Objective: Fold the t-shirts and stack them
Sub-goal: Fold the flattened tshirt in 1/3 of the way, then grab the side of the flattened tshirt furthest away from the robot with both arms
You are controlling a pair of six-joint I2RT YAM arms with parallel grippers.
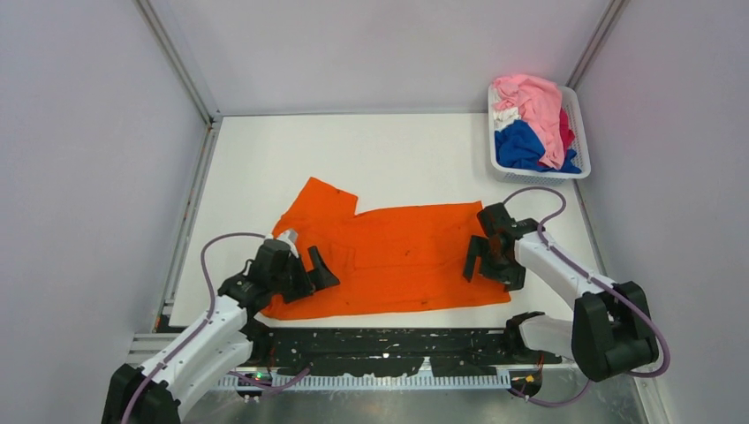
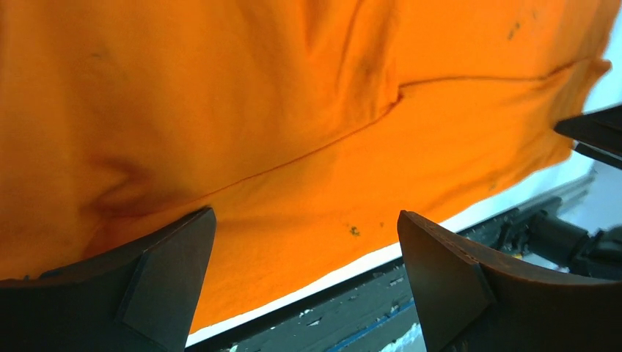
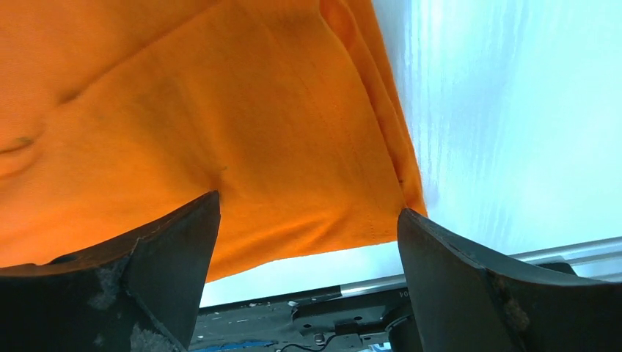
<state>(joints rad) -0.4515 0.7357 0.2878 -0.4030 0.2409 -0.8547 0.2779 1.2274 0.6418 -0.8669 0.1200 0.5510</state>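
Observation:
The left gripper grabs the far edge of the orange t-shirt's (image 1: 389, 256) sticking-out sleeve (image 1: 333, 189) next, to fold it inward over the t-shirt's body.
The bright orange t-shirt (image 1: 389, 256) lies spread on the white table, partly folded, one sleeve sticking out at its far left. My left gripper (image 1: 314, 269) is open and empty over the shirt's left end; the orange cloth (image 2: 293, 132) fills its view between the fingers. My right gripper (image 1: 481, 256) is open and empty over the shirt's right edge; the shirt's near right corner (image 3: 293, 147) lies between its fingers. Other t-shirts, pink (image 1: 534, 102), royal blue (image 1: 521, 146), white and magenta, are heaped in the basket.
The white mesh basket (image 1: 578, 168) stands at the far right corner of the table. The black rail (image 1: 380, 344) with the arm bases runs along the near edge. Grey walls close in left, right and behind.

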